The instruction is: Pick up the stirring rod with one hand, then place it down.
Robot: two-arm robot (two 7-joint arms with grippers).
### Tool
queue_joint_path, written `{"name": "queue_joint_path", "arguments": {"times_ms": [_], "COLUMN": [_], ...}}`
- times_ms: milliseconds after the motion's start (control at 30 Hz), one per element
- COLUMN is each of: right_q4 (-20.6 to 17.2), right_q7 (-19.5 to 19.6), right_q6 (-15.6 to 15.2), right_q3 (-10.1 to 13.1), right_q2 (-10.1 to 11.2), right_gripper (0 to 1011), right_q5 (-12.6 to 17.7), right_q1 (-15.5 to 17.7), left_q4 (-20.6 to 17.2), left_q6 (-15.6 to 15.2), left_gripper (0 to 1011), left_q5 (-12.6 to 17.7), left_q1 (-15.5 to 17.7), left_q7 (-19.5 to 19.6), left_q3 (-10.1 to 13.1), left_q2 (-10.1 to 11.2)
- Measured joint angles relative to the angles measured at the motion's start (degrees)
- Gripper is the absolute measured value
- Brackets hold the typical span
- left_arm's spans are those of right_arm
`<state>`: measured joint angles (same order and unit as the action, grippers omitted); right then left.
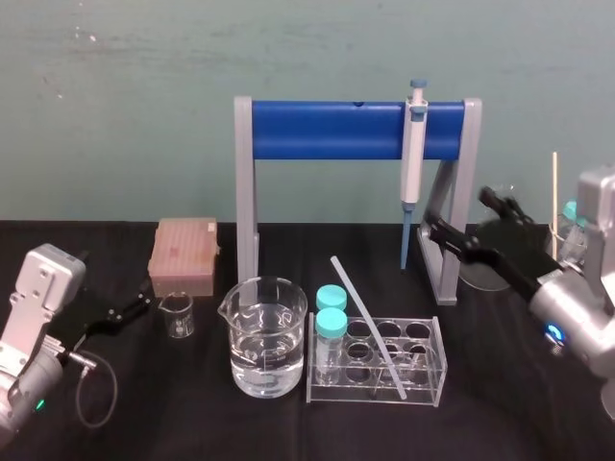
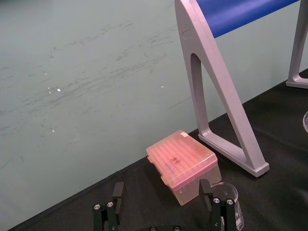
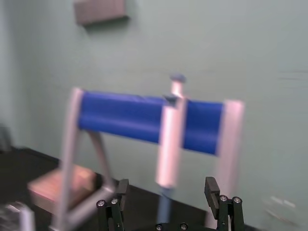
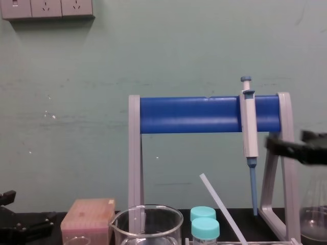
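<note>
The rack and its teal-capped tubes crowd the lower part of the stirring rod, so my right gripper should grab the stirring rod by its upper end (image 4: 209, 186) next.
The stirring rod (image 1: 366, 319) is a thin whitish stick leaning at a slant in the clear test tube rack (image 1: 437, 370), its top end pointing up and left. Its upper part also rises in the chest view, stirring rod (image 4: 219, 201). My right gripper (image 1: 457, 213) hovers open above the table, behind and to the right of the rack, near the stand's right leg and apart from the rod. The right wrist view shows its fingers (image 3: 211, 186) spread with nothing between them. My left gripper (image 1: 130, 311) rests open at the far left, near the small beaker, fingers (image 2: 117, 193) spread and empty.
A grey-and-blue pipette (image 1: 413, 144) hangs on the blue-barred stand (image 1: 327, 130). A water-filled beaker (image 1: 266, 336) stands left of the rack, which holds two teal-capped tubes (image 1: 332, 322). A small beaker (image 1: 177, 314) and pink tip box (image 1: 184, 255) sit left; a flask (image 4: 312, 222) is right.
</note>
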<state>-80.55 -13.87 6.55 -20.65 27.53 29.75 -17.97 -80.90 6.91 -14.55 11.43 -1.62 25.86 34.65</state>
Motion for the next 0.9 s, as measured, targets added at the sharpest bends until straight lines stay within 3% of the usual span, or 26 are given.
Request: {"name": "queue_joint_path", "arguments": {"times_ms": [200, 367, 567, 733, 900], "right_q4": [0.04, 0.14, 0.84, 1.15, 1.16], "right_q7": [-7.76, -13.20, -17.32, -17.81, -17.62], "right_q6": [-3.33, -5.48, -7.89, -10.97, -12.90], "right_q3": [-0.53, -2.40, -6.07, -8.45, -9.32], "right_q2": [-2.66, -3.77, -3.61, -2.33, -1.59], "right_gripper": [1003, 1003, 1003, 1003, 1003], "right_q5": [5.09, 6.14, 4.21, 1.64, 0.27], "right_q1": [-2.93, -4.75, -6.66, -7.33, -7.34], "left_q4": [0.00, 0.00, 0.00, 0.00, 0.00], "left_q6": [0.00, 0.00, 0.00, 0.00, 0.00], "left_gripper": [1000, 1000, 1000, 1000, 1000], "left_q5": [0.00, 0.00, 0.00, 0.00, 0.00], "left_q1": [0.00, 0.00, 0.00, 0.00, 0.00], "left_q7": [0.00, 0.00, 0.00, 0.00, 0.00], "left_q3": [0.00, 0.00, 0.00, 0.00, 0.00], "left_q2": [0.00, 0.00, 0.00, 0.00, 0.00]}}
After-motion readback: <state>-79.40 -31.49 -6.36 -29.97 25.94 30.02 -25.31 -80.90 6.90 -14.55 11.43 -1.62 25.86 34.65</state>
